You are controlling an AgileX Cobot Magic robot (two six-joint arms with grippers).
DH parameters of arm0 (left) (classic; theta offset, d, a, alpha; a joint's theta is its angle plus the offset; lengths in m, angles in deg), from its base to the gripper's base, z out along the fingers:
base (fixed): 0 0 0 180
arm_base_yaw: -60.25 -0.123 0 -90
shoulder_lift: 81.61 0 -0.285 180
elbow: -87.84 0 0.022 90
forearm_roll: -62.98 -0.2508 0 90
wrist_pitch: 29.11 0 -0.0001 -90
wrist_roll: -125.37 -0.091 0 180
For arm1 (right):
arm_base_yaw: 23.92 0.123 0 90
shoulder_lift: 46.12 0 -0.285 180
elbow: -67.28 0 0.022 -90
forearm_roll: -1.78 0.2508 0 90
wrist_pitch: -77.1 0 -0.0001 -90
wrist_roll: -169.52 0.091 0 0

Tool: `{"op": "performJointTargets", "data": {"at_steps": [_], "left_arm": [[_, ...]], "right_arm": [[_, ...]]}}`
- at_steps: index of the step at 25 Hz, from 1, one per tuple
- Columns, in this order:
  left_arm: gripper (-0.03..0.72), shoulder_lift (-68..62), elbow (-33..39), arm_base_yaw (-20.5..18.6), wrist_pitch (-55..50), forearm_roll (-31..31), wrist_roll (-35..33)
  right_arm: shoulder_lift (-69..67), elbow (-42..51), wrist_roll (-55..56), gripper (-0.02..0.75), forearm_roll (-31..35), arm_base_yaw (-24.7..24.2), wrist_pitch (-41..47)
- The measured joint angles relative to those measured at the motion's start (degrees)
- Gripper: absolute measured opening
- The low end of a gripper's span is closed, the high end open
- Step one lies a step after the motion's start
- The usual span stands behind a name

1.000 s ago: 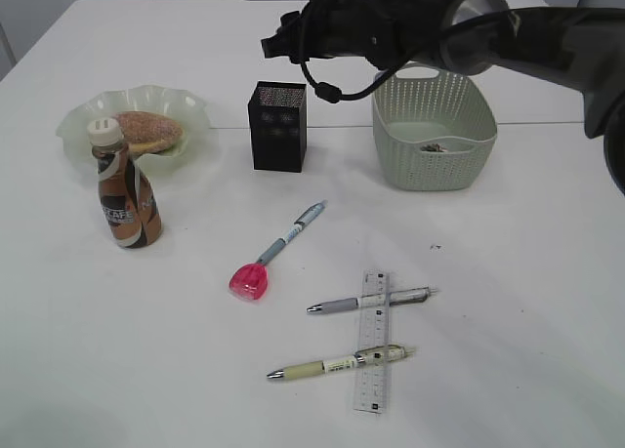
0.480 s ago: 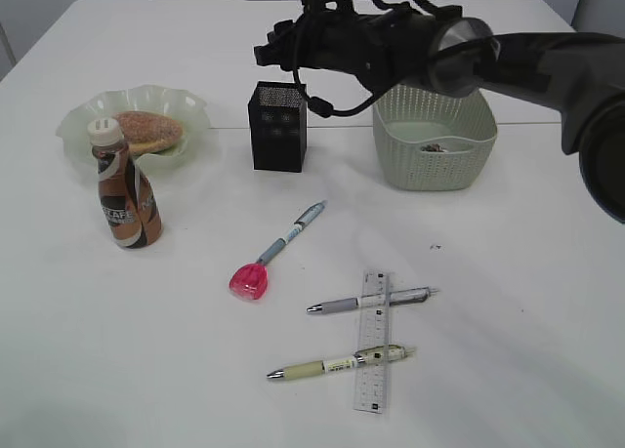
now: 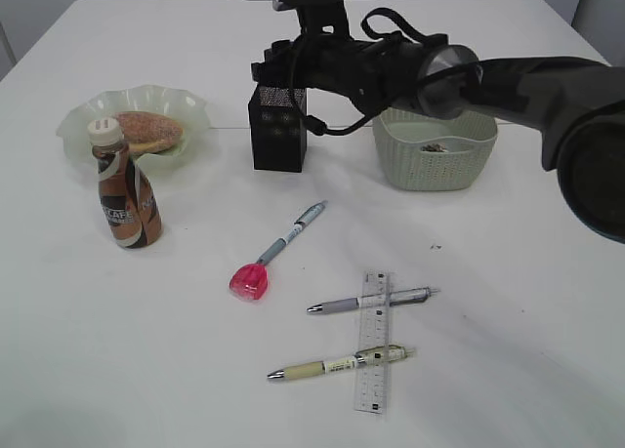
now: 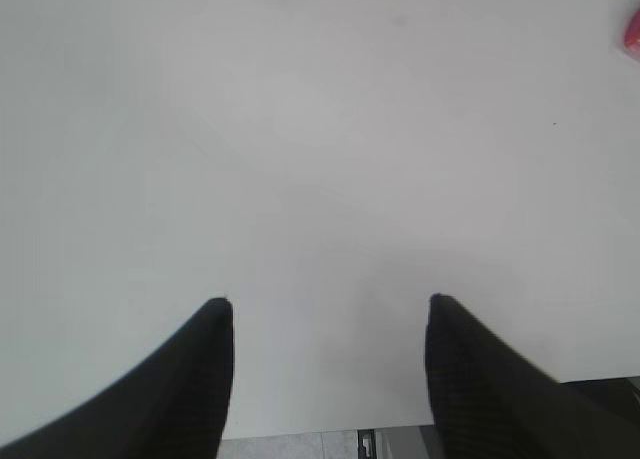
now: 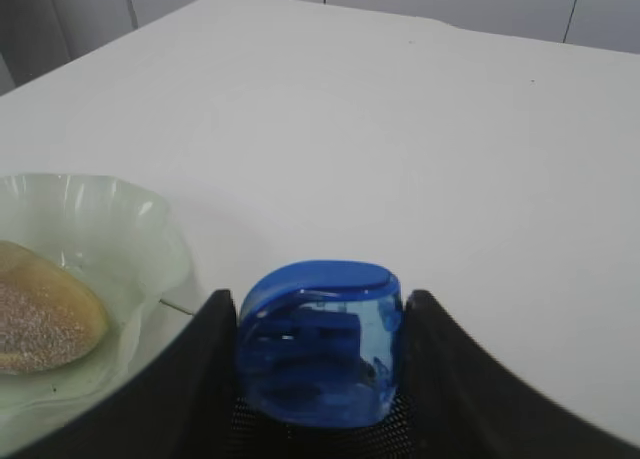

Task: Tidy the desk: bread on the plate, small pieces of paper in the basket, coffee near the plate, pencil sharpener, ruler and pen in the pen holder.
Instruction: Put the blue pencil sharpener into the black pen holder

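Note:
I should open my right gripper now. The blue pencil sharpener (image 5: pixel 320 344) is over the black pen holder (image 5: pixel 325 434), so the sharpener would rest there.
My right gripper (image 5: pixel 320 299) is shut on a blue pencil sharpener (image 5: pixel 320 344), held just above the mesh of the black pen holder (image 5: pixel 318 441). In the exterior view that arm reaches in from the right to the pen holder (image 3: pixel 278 128). The bread (image 3: pixel 148 131) lies on the green plate (image 3: pixel 83 121), and the coffee (image 3: pixel 125 189) stands beside it. A pink sharpener (image 3: pixel 249 281), a blue-white pen (image 3: pixel 293 233), a grey pen (image 3: pixel 369 300), a yellow pen (image 3: pixel 337 364) and the ruler (image 3: pixel 372 343) lie on the desk (image 3: pixel 508 302). Paper scraps (image 3: pixel 433 147) sit in the basket (image 3: pixel 435 170). My left gripper (image 4: pixel 330 304) is open over bare desk.
The grey and yellow pens lie across the ruler. The plate (image 5: pixel 150 229) and bread (image 5: pixel 40 319) show left of the right fingers. The desk's front edge (image 4: pixel 330 434) runs just below the left fingers. A pink sliver (image 4: pixel 633 34) shows at the left wrist view's right border.
The right arm has swung left and down, bringing its gripper lower over the pen holder. Nothing on the desk has moved.

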Motion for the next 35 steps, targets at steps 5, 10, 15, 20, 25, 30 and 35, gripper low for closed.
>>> {"op": "performJointTargets", "data": {"at_steps": [5,10,15,20,25,30,35], "left_arm": [[0.442,0.0,0.0,0.0,0.0,0.0,0.0],[0.442,0.0,0.0,0.0,0.0,0.0,0.0],[0.442,0.0,0.0,0.0,0.0,0.4,0.0],[0.442,0.0,0.0,0.0,0.0,0.4,0.0],[0.442,0.0,0.0,0.0,0.0,0.4,0.0],[0.442,0.0,0.0,0.0,0.0,0.4,0.0],[0.442,0.0,0.0,0.0,0.0,0.4,0.0]], "right_arm": [[0.0,0.0,2.2,0.331,0.0,0.0,-0.4],[0.0,0.0,4.0,0.331,0.0,0.0,-1.0],[-0.7,0.0,4.8,0.331,0.0,0.0,-1.3],[-0.7,0.0,5.3,0.335,0.0,0.0,-1.4],[-0.7,0.0,5.5,0.345,0.0,0.0,-1.4],[-0.7,0.0,5.5,0.345,0.0,0.0,-1.4],[-0.7,0.0,5.6,0.345,0.0,0.1,-1.2]]}}
